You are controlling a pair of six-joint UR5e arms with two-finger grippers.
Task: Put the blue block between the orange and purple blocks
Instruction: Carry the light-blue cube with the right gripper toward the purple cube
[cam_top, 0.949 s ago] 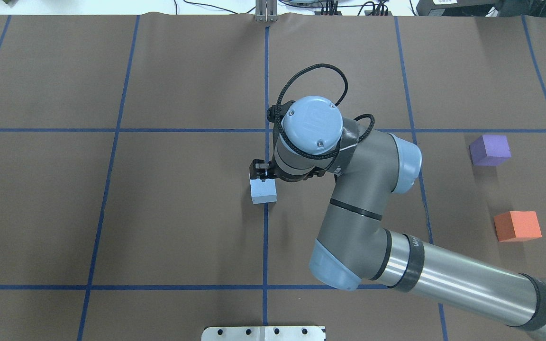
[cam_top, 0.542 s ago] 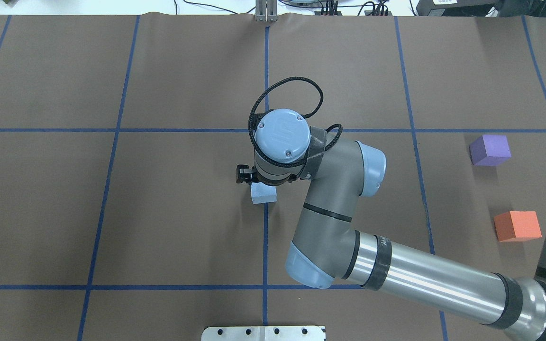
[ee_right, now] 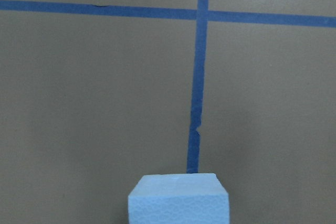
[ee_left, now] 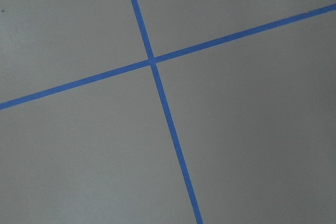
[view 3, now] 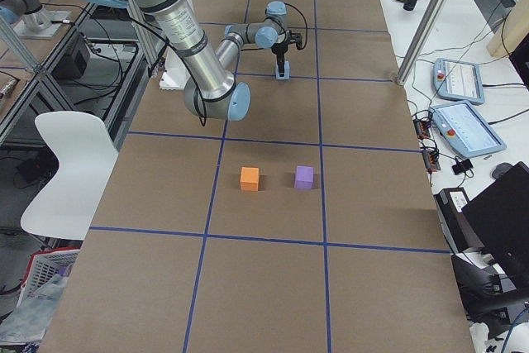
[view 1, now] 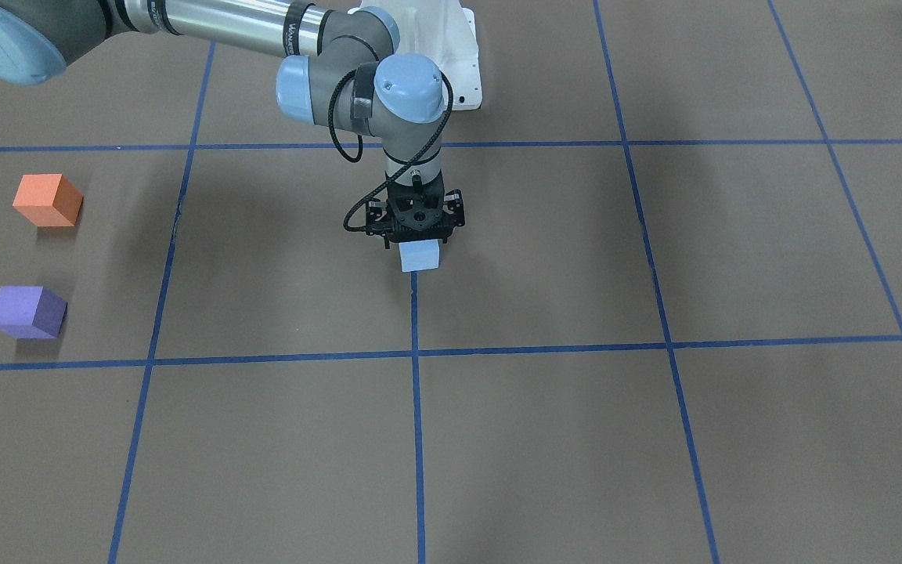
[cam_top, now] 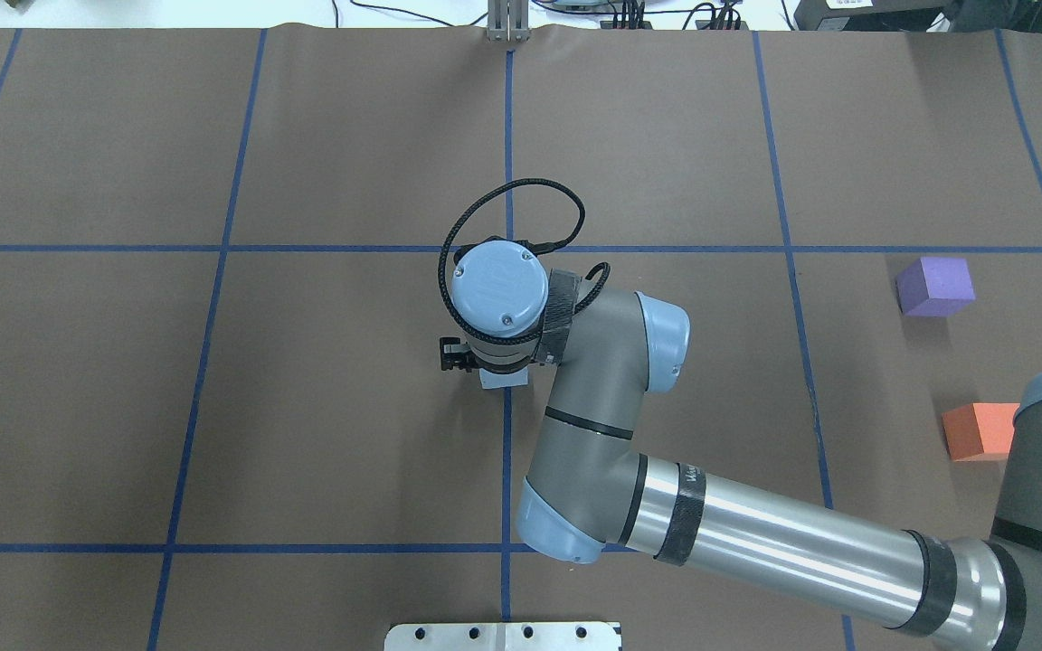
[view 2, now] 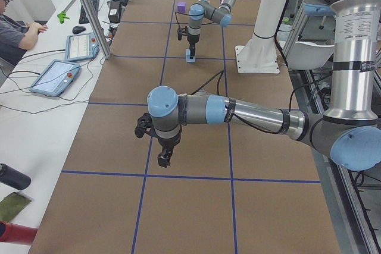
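The right gripper grabs the opposite sides of the light blue block next, to set the block between the orange and purple blocks.
The light blue block sits on the brown table at the middle blue tape line; it also shows in the overhead view and at the bottom of the right wrist view. My right gripper hangs straight over it, jaws spread wide and low around its top; no contact is visible. The orange block and the purple block stand apart at the table's right side, a gap between them. My left gripper shows only in the exterior left view, above bare table; I cannot tell its state.
Blue tape lines cross the brown table cover. The right arm's forearm stretches across the near right part of the table and partly hides the orange block. A metal plate sits at the near edge.
The right arm has swung left and toward the robot, bringing its wrist over the blue block, which it now mostly covers from above. The blocks have not moved.
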